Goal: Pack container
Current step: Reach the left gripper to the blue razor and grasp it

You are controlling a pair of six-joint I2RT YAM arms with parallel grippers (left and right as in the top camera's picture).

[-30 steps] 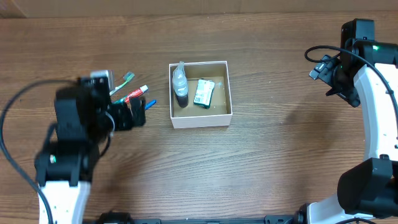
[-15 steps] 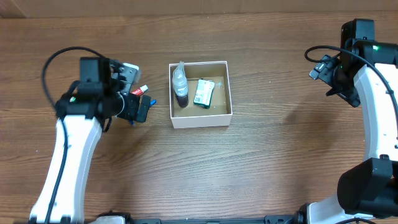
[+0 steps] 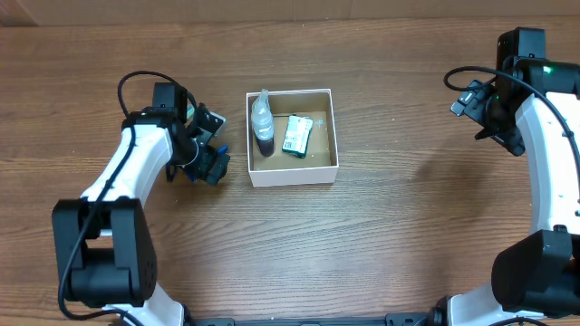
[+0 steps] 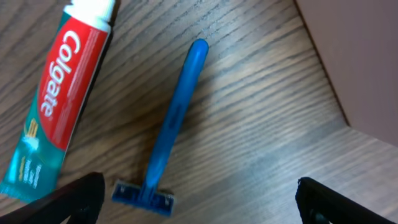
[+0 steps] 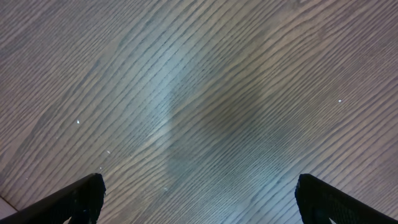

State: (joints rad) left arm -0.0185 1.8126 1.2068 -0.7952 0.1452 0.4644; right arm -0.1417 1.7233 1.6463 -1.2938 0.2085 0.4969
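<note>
My left gripper needs to go lower before it closes on the razor (image 4: 171, 124). Its fingers are above the razor on the wood, so they would miss if they closed now.
The container (image 3: 292, 173) is a square white box with a brown inside, at the table's middle. In it stand a small bottle (image 3: 262, 122) and a green-and-white packet (image 3: 297, 135). My left gripper (image 3: 210, 156) is open and empty, just left of the container. In the left wrist view a blue razor (image 4: 171, 124) lies on the wood between the open fingers (image 4: 199, 205), with its head nearest them. A red and green Colgate toothpaste tube (image 4: 62, 99) lies to its left and the container's wall (image 4: 367, 56) to its right. My right gripper (image 3: 471, 104) is open and empty at the far right.
In the overhead view the left arm covers most of the loose toiletries left of the container. The right wrist view shows only bare wood between the open fingers (image 5: 199, 199). The right arm's base stands at the table's front edge, toward the right.
My left arm has swung right and toward the container, and now hangs over the toothpaste and razor. The toothbrush seen earlier is now hidden. The right arm has not moved.
</note>
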